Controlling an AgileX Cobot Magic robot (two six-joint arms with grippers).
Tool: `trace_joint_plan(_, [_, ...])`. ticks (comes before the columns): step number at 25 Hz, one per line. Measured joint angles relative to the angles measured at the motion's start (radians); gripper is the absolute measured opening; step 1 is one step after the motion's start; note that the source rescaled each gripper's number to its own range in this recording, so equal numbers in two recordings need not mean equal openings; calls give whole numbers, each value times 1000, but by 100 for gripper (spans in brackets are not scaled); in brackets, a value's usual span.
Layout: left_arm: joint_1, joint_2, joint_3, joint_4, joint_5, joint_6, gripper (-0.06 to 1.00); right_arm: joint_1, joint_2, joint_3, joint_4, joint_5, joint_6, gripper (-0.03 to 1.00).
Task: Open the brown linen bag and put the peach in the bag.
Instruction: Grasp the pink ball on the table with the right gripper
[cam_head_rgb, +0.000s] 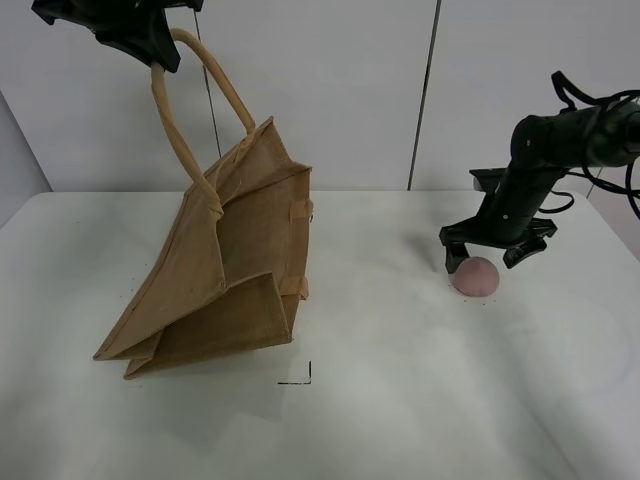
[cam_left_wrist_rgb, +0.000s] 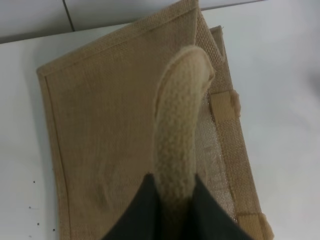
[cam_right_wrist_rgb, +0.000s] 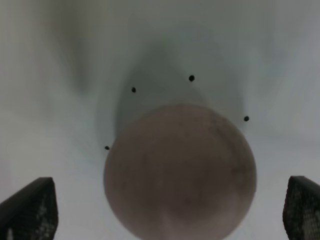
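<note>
My right gripper is going to put the peach in the brown linen bag (cam_head_rgb: 235, 270), so it will next grab the peach (cam_head_rgb: 476, 276) by its rounded sides.
The brown linen bag (cam_head_rgb: 235, 270) hangs tilted at the left of the white table (cam_head_rgb: 400, 400), its lower corner resting on the surface. My left gripper (cam_head_rgb: 150, 45) is shut on one loop handle (cam_left_wrist_rgb: 182, 135) and holds it high above the bag. The bag (cam_left_wrist_rgb: 110, 135) fills the left wrist view below that handle. The dusty-pink peach (cam_head_rgb: 476, 276) lies on the table at the right. My right gripper (cam_head_rgb: 487, 257) stands open just above it, a finger on either side. In the right wrist view the peach (cam_right_wrist_rgb: 180, 170) sits between the dark fingertips (cam_right_wrist_rgb: 30, 210).
A small black corner mark (cam_head_rgb: 300, 378) is printed on the table in front of the bag. A white panelled wall (cam_head_rgb: 420, 90) runs behind the table. Several small black dots (cam_right_wrist_rgb: 191, 78) mark the surface around the peach.
</note>
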Motion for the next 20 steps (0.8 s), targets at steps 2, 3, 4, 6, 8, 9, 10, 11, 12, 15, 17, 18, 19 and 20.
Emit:
trace_joint_plan(2, [0,0,0,0,0,0,0,0,22,0,0,-18,2,100])
trace_joint_plan(3, [0,0,0,0,0,0,0,0,30,0,0,-30,2,100])
trace_joint_plan(4, [0,0,0,0,0,0,0,0,35,0,0,-42,3,100])
trace_joint_plan(6, [0,0,0,0,0,0,0,0,39,0,-1,-66,6,100])
trace_joint_plan(8, [0,0,0,0,0,0,0,0,39,0,-1,-75,6,100])
trace_joint_plan(9, [0,0,0,0,0,0,0,0,41,0,-1,-75,7,100])
trace_joint_plan(10, [0,0,0,0,0,1,0,0,45,0,-1,-74,8,100])
trace_joint_plan(11, [0,0,0,0,0,1,0,0,49,0,-1,-71,10,100])
trace_joint_plan(12, [0,0,0,0,0,1,0,0,57,0,-1,-68,10,100])
trace_joint_plan(15, [0,0,0,0,0,1,0,0,78,0,-1,-53,10,100])
trace_joint_plan(17, [0,0,0,0,0,1,0,0,80,0,-1,-48,10,96])
trace_joint_plan(18, [0,0,0,0,0,1,0,0,80,0,-1,-48,10,91])
trace_joint_plan(19, [0,0,0,0,0,1,0,0,80,0,-1,-48,10,84])
trace_joint_plan(20, [0,0,0,0,0,1,0,0,80,0,-3,-48,10,72])
